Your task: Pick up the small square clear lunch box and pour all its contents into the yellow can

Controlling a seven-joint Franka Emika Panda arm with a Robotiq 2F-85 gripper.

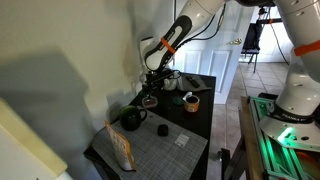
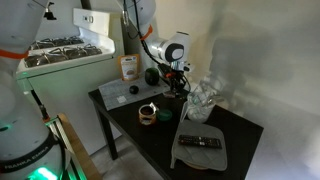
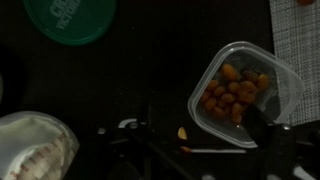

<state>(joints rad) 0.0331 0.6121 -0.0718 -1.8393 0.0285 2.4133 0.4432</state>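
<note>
Next, my gripper pinches the clear lunch box's side at the near corner, one finger inside. The lunch box's opposite rim stays free for pouring.
The lunch box [image 3: 240, 88] is a small clear box with rounded corners, open at the top and filled with orange-red pieces. In the wrist view it lies on the black table right of centre. My gripper [image 3: 200, 150] is open just above the table; its right finger covers the box's near corner. One loose orange piece [image 3: 183, 133] lies between the fingers. In both exterior views the gripper [image 1: 152, 88] [image 2: 173, 85] is low over the table and partly hides the box. The yellow can [image 1: 190, 101] [image 2: 148, 113] stands upright, apart from the gripper.
A dark mug [image 1: 131, 119] stands by a grey mat [image 1: 165, 152]. A green round lid [image 3: 70, 18] and a clear measuring jug are near the gripper. A remote [image 2: 200, 142] rests on a grey cloth. A snack bag [image 1: 120, 148] stands at the table corner.
</note>
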